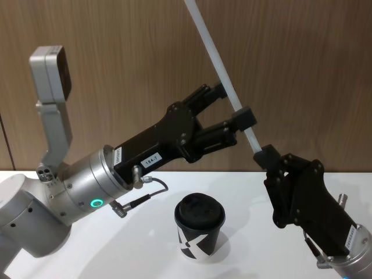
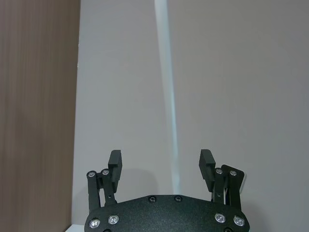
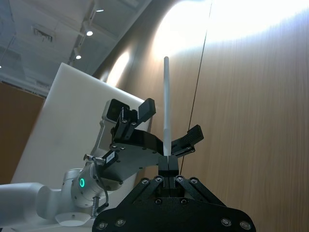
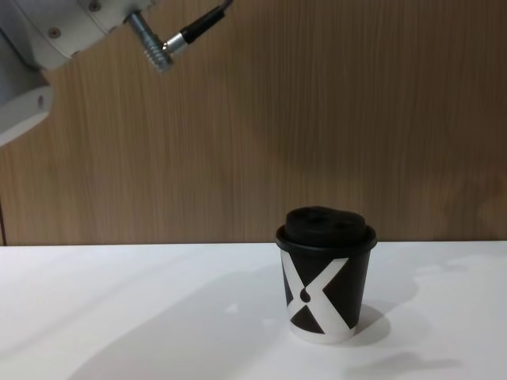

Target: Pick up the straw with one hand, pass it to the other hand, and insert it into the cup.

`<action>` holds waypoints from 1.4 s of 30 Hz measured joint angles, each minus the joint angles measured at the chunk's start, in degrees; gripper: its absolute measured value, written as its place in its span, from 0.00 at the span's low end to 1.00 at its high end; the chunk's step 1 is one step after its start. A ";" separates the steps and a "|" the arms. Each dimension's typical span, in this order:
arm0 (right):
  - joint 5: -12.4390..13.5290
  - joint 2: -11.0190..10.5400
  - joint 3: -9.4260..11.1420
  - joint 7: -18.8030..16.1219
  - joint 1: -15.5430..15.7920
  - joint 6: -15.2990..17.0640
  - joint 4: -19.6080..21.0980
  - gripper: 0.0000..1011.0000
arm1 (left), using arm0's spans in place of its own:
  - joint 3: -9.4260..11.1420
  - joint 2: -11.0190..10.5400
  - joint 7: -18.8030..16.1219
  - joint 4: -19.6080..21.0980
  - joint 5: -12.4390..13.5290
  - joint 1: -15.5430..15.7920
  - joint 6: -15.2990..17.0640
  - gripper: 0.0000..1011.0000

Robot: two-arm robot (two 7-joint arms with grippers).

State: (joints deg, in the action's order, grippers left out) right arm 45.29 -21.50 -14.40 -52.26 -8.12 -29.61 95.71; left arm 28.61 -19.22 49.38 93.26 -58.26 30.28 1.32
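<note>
My right gripper's fingers cover the straw's lower end, so my left gripper will next grab its bare middle (image 1: 235,102).
The white straw (image 1: 224,78) slants up and to the left in the air, high above the table. My right gripper (image 1: 266,156) is shut on its lower end, which the right wrist view shows as the gripper (image 3: 168,165) pinching the straw (image 3: 166,106). My left gripper (image 1: 231,104), on the silver wrist with the green ring, reaches in from the left and stands open around the straw's middle. In the left wrist view the straw (image 2: 169,96) runs between that gripper's (image 2: 161,164) spread fingers. The black cup (image 1: 199,226) with its domed lid stands upright on the table below (image 4: 326,277).
The white table (image 1: 116,250) spreads around the cup. A wood-panel wall (image 4: 356,119) closes the back. The left wrist's cable plug (image 4: 162,49) hangs at the upper left of the chest view, well above the table.
</note>
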 joint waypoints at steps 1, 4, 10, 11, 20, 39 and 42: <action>0.00 0.00 0.00 0.00 0.00 0.00 0.00 0.00 | 0.07 0.04 -0.11 -0.09 0.04 0.07 0.00 0.99; 0.00 0.00 0.00 0.00 0.00 0.00 0.00 0.00 | 0.26 0.18 -0.47 -0.35 0.19 0.29 -0.02 0.98; 0.00 0.00 0.00 0.00 0.00 0.00 0.00 0.00 | 0.57 0.38 -1.04 -0.74 0.40 0.60 -0.06 0.84; 0.00 0.00 0.00 0.00 0.00 0.00 0.00 0.00 | 0.59 0.39 -1.09 -0.77 0.42 0.62 -0.06 0.81; 0.00 0.00 0.00 0.00 0.00 0.00 0.00 0.00 | 0.81 0.59 -1.41 -1.03 0.57 0.85 -0.08 0.56; 0.00 0.00 0.00 0.00 0.00 0.00 0.00 0.00 | 0.96 0.65 -1.66 -1.23 0.69 0.98 -0.07 0.11; 0.00 0.00 0.00 0.00 0.00 0.00 0.00 0.00 | 0.97 0.65 -1.68 -1.25 0.71 0.99 -0.07 0.09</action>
State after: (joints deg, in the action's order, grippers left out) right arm 45.29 -21.50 -14.40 -52.26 -8.12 -29.61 95.71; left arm 29.58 -18.57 47.70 92.01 -57.55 31.27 1.25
